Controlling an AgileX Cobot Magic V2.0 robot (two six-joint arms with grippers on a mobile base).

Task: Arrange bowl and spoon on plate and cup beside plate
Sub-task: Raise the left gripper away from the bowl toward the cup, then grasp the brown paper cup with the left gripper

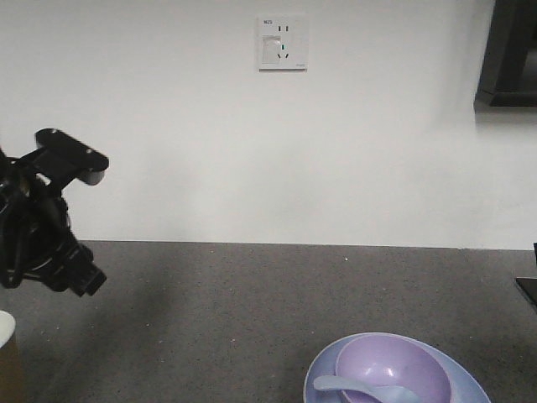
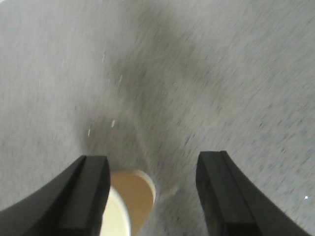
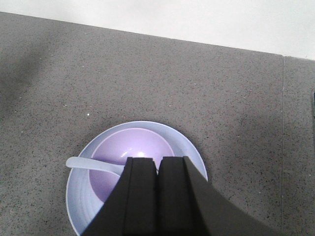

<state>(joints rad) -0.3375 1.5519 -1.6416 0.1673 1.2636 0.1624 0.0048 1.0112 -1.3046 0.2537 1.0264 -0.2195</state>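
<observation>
The brown cup needs to go beside the plate (image 1: pixel 323 374). My left gripper will grab the cup next by its rimmed upper side (image 1: pixel 7 340) to set it there.
The lilac bowl (image 3: pixel 132 152) sits inside the pale blue plate (image 3: pixel 81 196) on the dark counter. The spoon (image 3: pixel 88 164) rests with its handle over the bowl's left rim. My right gripper (image 3: pixel 158 161) hangs above the bowl, shut with nothing between its fingers. In the front view the plate (image 1: pixel 323 374), bowl (image 1: pixel 394 369) and spoon (image 1: pixel 357 389) lie at the bottom right. The brown cup (image 1: pixel 7 357) stands at the bottom left edge. My left gripper (image 2: pixel 152 169) is open above the counter, and the cup (image 2: pixel 135 196) shows below, close to the left finger (image 2: pixel 83 191), untouched.
The left arm (image 1: pixel 50 243) hovers above the counter's left side, over the cup. A white wall with a socket (image 1: pixel 282 44) runs behind the counter. A dark object (image 1: pixel 508 50) hangs at the upper right. A seam (image 3: pixel 282 147) crosses the counter right of the plate.
</observation>
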